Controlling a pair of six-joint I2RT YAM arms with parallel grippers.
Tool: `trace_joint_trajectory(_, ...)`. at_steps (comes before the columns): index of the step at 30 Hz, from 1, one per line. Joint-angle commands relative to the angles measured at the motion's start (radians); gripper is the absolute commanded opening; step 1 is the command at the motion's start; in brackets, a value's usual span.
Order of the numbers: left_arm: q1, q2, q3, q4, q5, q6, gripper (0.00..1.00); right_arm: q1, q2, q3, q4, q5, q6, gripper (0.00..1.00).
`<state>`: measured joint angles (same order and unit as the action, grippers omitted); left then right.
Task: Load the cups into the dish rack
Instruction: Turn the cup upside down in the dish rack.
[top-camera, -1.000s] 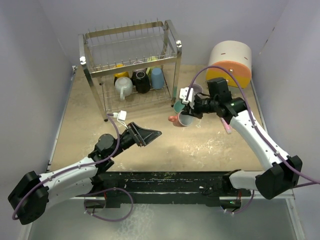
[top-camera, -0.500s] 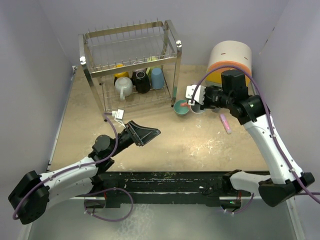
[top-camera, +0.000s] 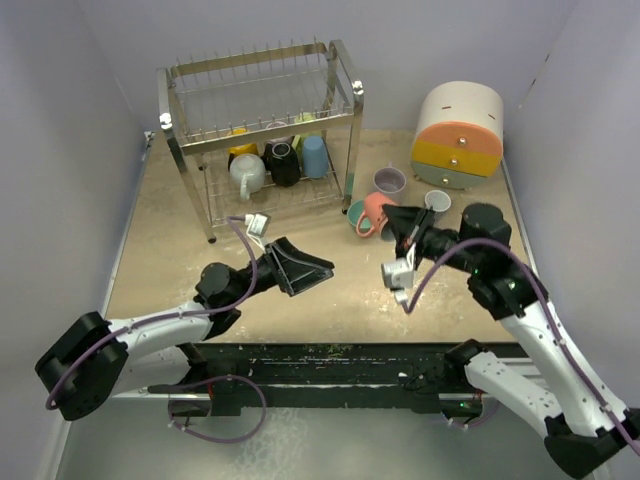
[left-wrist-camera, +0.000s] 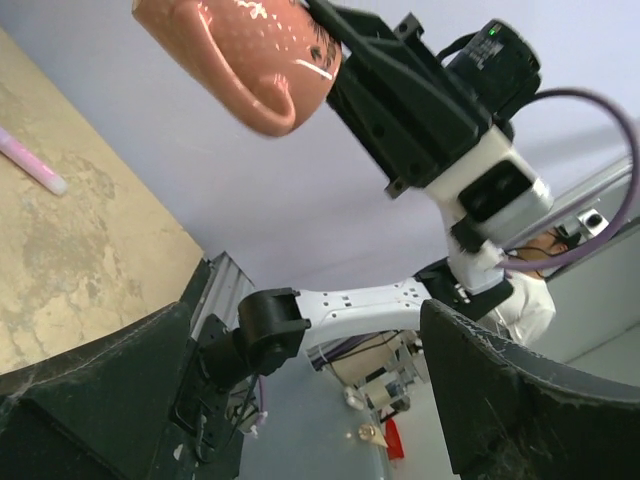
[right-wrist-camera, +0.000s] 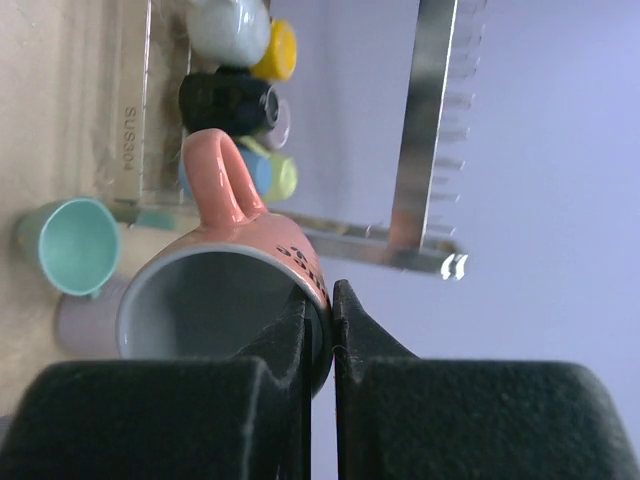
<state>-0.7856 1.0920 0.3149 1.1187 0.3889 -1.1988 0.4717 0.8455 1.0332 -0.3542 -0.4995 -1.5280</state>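
My left gripper grips the pink cup by its handle next. That leaves the pink cup's rim free to rest on the dish rack's lower level.
My right gripper is shut on the rim of a pink cup, one finger inside it and one outside. It holds the cup in the air beside the rack's right end. The left wrist view shows this cup high up. My left gripper is open and empty, in front of the dish rack. Yellow, black, blue and pale cups lie on the rack's lower tier. A teal cup, a lilac cup and a white cup stand on the table.
A round white-orange-yellow drawer unit stands at the back right. A small pink bar lies on the tan table. Grey walls close in the left, back and right sides.
My right arm drew back towards the near edge and turned over, keeping the pink cup in its grip. My left gripper shifted right and stayed open.
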Motion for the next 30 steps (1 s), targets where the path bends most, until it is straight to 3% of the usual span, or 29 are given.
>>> trace_joint_trajectory(1, 0.006, 0.062, 0.041, 0.185, 0.092, -0.050, 0.99, 0.042, -0.114, -0.144, 0.249, -0.138, -0.332, 0.00)
trace_joint_trajectory(6, 0.005, 0.133, 0.041, 0.261, 0.135, -0.086, 0.99, 0.064, -0.158, -0.226, 0.280, -0.204, -0.471, 0.00)
trace_joint_trajectory(23, 0.003, 0.232, 0.102, 0.335, 0.226, -0.064, 0.95, 0.118, -0.207, -0.315, 0.326, -0.359, -0.644, 0.00)
trace_joint_trajectory(30, 0.003, 0.273, 0.139, 0.341, 0.266, -0.066, 0.85, 0.133, -0.215, -0.330, 0.336, -0.394, -0.682, 0.00)
